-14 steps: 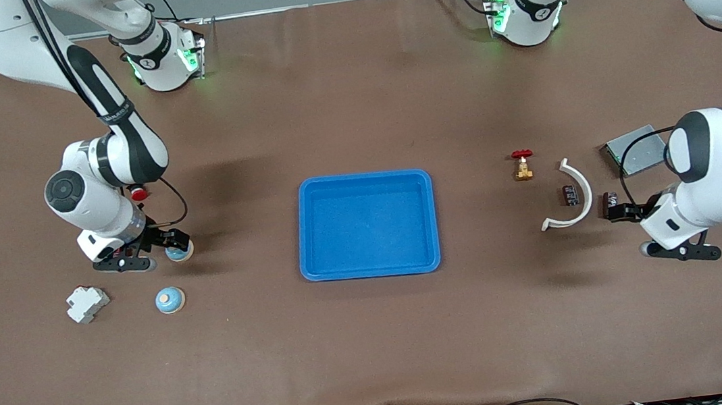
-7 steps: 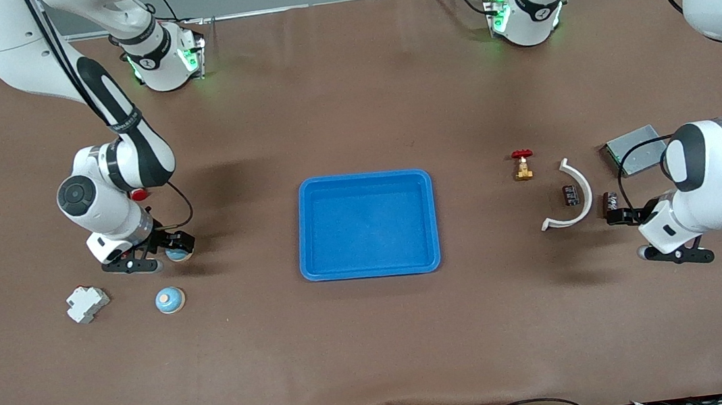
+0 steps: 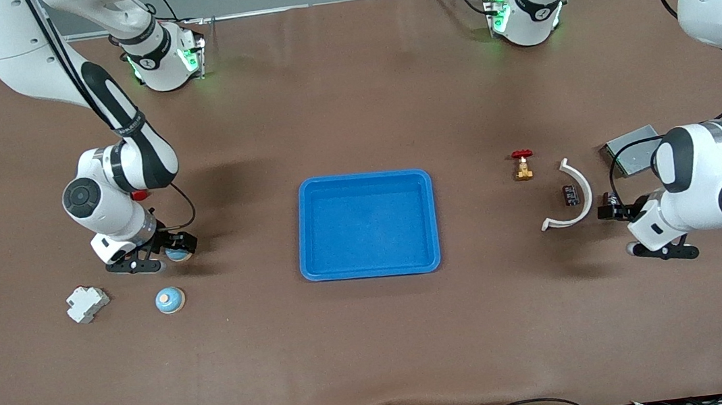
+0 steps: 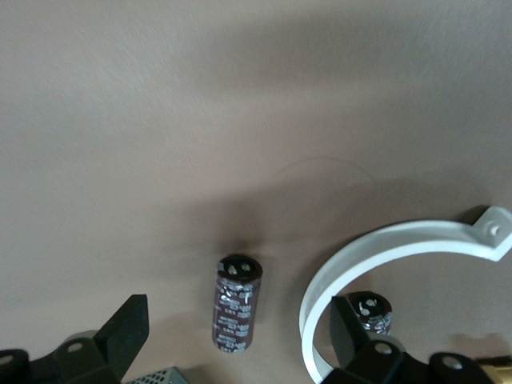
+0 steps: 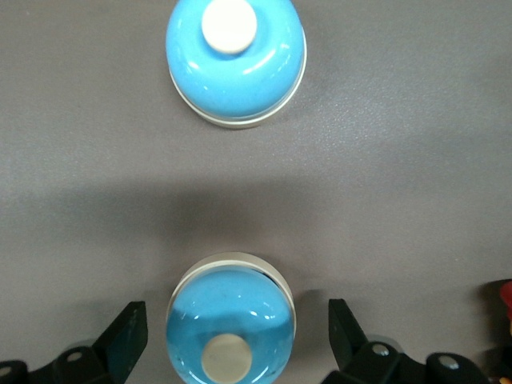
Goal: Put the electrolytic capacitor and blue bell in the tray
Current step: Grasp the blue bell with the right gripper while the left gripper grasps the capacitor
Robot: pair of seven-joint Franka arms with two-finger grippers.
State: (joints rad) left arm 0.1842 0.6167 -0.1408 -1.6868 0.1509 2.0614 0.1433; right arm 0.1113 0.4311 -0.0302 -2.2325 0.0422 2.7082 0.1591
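My left gripper's fingers are still above the capacitor (image 4: 237,302) with empty table showing between, so it is too early to close. The gripper lowers first.
The blue tray (image 3: 312,232) lies at the table's middle with nothing in it. My right gripper (image 3: 166,252) (image 5: 238,340) is low over a blue bell (image 3: 179,253) (image 5: 230,320), open, one finger on each side and neither touching. A second blue bell (image 3: 169,300) (image 5: 236,60) sits nearer the front camera. My left gripper (image 3: 612,210) (image 4: 240,336) is open astride a dark electrolytic capacitor (image 4: 236,312) that lies on its side and is mostly hidden in the front view. Another capacitor (image 3: 569,195) (image 4: 370,310) lies inside a white curved clamp (image 3: 582,194) (image 4: 400,240).
A white plastic block (image 3: 88,303) sits beside the second bell, toward the right arm's end. A brass valve with a red handle (image 3: 522,165) stands between the clamp and the tray. A grey metal box (image 3: 630,150) (image 4: 152,376) lies close to the left gripper.
The left arm has shifted toward the tray and come down around the capacitor. The right arm has moved slightly over its bell. Both grippers stayed open.
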